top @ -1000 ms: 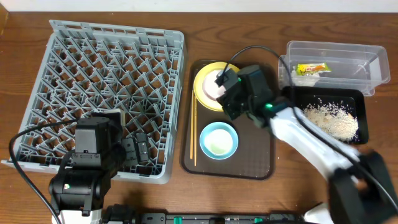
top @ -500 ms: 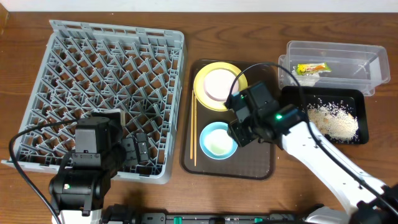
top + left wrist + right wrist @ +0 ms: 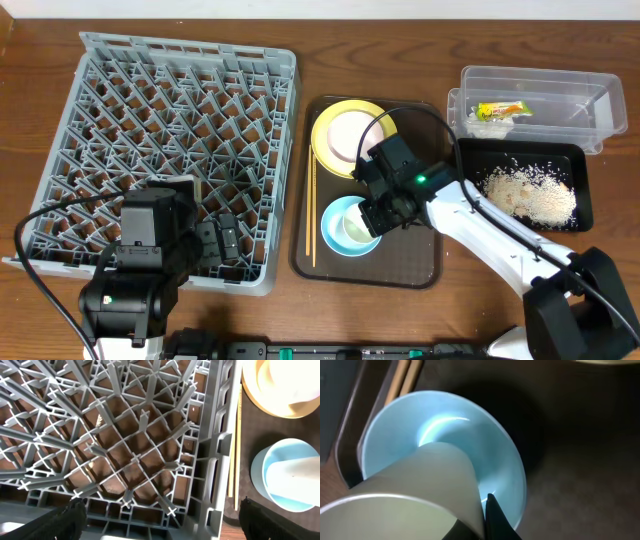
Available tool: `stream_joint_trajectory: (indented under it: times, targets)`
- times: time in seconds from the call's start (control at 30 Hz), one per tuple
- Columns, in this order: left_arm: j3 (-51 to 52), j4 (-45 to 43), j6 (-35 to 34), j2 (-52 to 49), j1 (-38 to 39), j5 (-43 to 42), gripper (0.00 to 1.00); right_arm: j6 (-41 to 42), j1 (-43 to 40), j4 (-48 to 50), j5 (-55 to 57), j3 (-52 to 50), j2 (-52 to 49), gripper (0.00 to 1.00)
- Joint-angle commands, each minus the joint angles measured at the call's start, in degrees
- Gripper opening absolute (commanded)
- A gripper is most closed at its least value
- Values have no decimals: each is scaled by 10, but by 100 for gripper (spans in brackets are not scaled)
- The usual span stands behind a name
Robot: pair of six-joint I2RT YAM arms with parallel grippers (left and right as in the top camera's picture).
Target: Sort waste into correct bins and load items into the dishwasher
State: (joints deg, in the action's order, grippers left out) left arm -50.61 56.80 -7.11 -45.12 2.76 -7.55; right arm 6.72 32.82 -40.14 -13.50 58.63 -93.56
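I need to grab the white cup next with my left gripper, by its outer side toward the base, so its rim stays free for loading it with the opening down.
My right gripper [image 3: 377,213] [image 3: 487,510] is shut on the rim of the small white cup [image 3: 420,485] and holds it tilted inside the light-blue bowl [image 3: 335,215] [image 3: 470,425] on the brown tray. The white cup also shows in the left wrist view [image 3: 295,472]. The pale-yellow plate [image 3: 325,125] with a whitish middle lies behind. Chopsticks [image 3: 312,205] [image 3: 234,445] lie along the tray's left edge. My left gripper [image 3: 218,238] [image 3: 162,525] is open and empty over the front right corner of the grey dish rack [image 3: 180,110] [image 3: 125,435].
The brown serving tray [image 3: 410,265] sits right of the rack. The clear tub [image 3: 560,85] at back right holds the snack wrapper [image 3: 498,110] and whitish scraps [image 3: 485,127]. The black tray [image 3: 585,200] in front of it holds rice grains [image 3: 535,195].
My right gripper has moved from over the yellow plate toward the front, down onto the light-blue bowl, and gripped the white cup in it. The left arm has not moved.
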Motion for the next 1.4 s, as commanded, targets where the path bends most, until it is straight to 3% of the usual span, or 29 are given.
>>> stream_joint_trajectory:
  times: [0.0, 0.13, 0.2, 0.4, 0.53, 0.77, 0.97, 1.37]
  targets:
    - [-12, 2, -2, 1, 2, -7, 98, 10, -16, -5, 0, 47, 53, 1]
    - [-12, -14, -18, -2, 2, -54, 98, 28, -65, -5, 0, 82, 118, 1]
    - [-10, -38, -43, -13, 2, -118, 98, 88, -102, 3, -8, 82, 140, 1]
    - [-6, -128, -119, -69, 2, -308, 98, 104, -150, 30, -192, 79, 131, 1]
    - [-6, -222, -145, -128, 2, -469, 98, 104, -153, 55, -296, 79, 116, 1]
    - [-6, -396, -217, -230, 2, -673, 98, 108, -151, 122, -443, 79, 84, 1]
    - [-6, -486, -300, -273, 15, -706, 98, 148, -151, 198, -510, 79, 66, 1]
    - [-6, -639, -405, -275, 110, -663, 99, 171, -151, 237, -543, 79, 62, 1]
